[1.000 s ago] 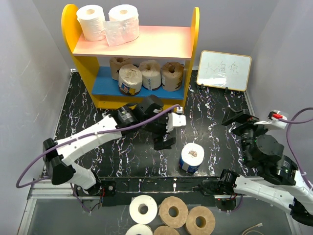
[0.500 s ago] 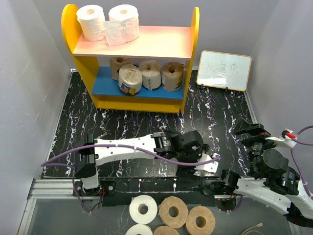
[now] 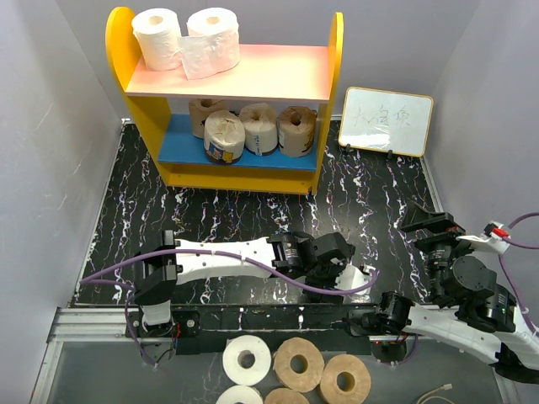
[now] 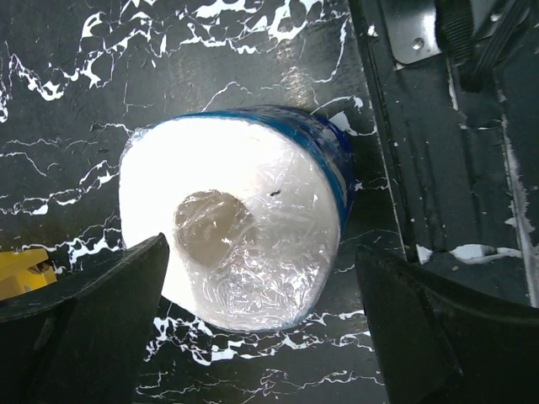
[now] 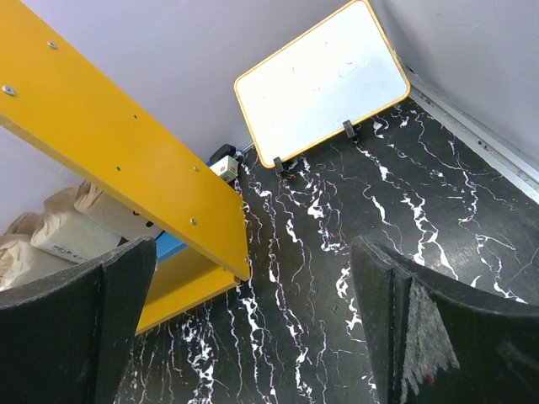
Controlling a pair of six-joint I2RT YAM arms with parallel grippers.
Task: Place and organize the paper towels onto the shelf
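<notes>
My left gripper next needs to grab the roll's side [image 4: 282, 267] beside the core, which leaves the roll's base free. It can then stand the blue-wrapped roll [image 4: 232, 227] on the shelf.
The blue-wrapped paper towel roll [image 4: 232, 227] stands on the black marble table, core up, in the left wrist view. My left gripper [image 4: 261, 252] is open, with one finger on each side of the roll and low over it. In the top view the left gripper [image 3: 333, 268] hides this roll. The shelf [image 3: 244, 80] stands at the back, with two white rolls [image 3: 189, 38] on its pink top board and several tan rolls [image 3: 257, 128] on its blue lower board. My right gripper [image 3: 428, 223] is open and empty at the right; in its own view [image 5: 253, 248] it faces the shelf's yellow side panel [image 5: 126, 160].
A small whiteboard [image 3: 386, 120] leans on the back wall right of the shelf. Several spare rolls [image 3: 298, 364] lie below the table's near edge. The left arm lies along the near edge [image 3: 219, 252]. Grey walls close both sides.
My left arm has swung from in front of the shelf to the near right, coming down over the blue-wrapped roll. My right arm has drawn back to the right.
</notes>
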